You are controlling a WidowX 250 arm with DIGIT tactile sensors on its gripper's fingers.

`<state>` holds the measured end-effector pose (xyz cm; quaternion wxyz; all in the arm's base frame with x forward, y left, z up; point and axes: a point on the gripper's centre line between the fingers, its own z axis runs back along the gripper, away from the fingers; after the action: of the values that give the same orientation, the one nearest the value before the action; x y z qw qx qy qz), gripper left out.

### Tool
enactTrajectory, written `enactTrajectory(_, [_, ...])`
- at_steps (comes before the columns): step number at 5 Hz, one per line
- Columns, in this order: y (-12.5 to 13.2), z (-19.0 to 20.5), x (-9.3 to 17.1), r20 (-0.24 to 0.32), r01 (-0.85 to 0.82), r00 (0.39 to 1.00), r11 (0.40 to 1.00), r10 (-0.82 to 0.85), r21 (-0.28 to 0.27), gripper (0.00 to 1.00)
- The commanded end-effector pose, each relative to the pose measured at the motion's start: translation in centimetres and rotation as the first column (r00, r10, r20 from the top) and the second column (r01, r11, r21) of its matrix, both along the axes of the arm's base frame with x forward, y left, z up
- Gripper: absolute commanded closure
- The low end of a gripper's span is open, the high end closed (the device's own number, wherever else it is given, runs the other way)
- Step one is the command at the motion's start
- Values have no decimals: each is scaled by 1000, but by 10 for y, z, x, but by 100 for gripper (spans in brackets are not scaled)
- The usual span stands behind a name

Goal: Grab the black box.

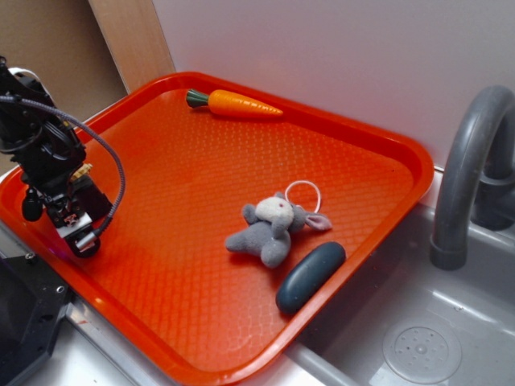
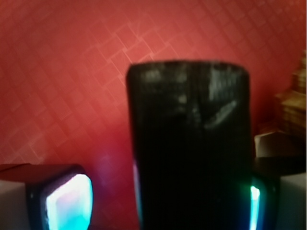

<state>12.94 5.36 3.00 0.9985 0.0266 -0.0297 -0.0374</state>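
Note:
My gripper needs to lift the box off the orange tray (image 1: 185,193), so it will grab the box by its long sides next.
In the wrist view the black box (image 2: 189,143) fills the middle, a matte black block standing on the orange tray (image 2: 62,72). My gripper (image 2: 163,196) is open around it. The left finger (image 2: 67,199) stands apart from the box with bare tray showing between them, while the right finger (image 2: 261,201) is right at the box's other side. In the exterior view my gripper (image 1: 76,233) is low over the tray's left part (image 1: 161,201), and the box is hidden beneath it.
A grey plush bunny (image 1: 269,229) and a dark blue-grey oval pebble (image 1: 310,276) lie at the tray's right side. A toy carrot (image 1: 237,103) lies at the back. In the wrist view a yellowish shell (image 2: 292,105) sits just right of the box. A grey sink and tap (image 1: 463,177) adjoin on the right.

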Motion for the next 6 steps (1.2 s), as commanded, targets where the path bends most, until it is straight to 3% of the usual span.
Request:
enactTrajectory(1, [10,12,6,60,-2,998,1000,3,-8,100])
enactTrajectory(3, [16,26,-11,75,-29,997,999,30,-19,100])
enactTrajectory(4, [3,62,-12,110,-18,994,998,25,-57,100])
enactTrajectory(5, [-24,112,2,148,-12,989,999,17,-35,100])
enactTrajectory(6, [-45,161,11,146,-53,988,998,49,18,100])
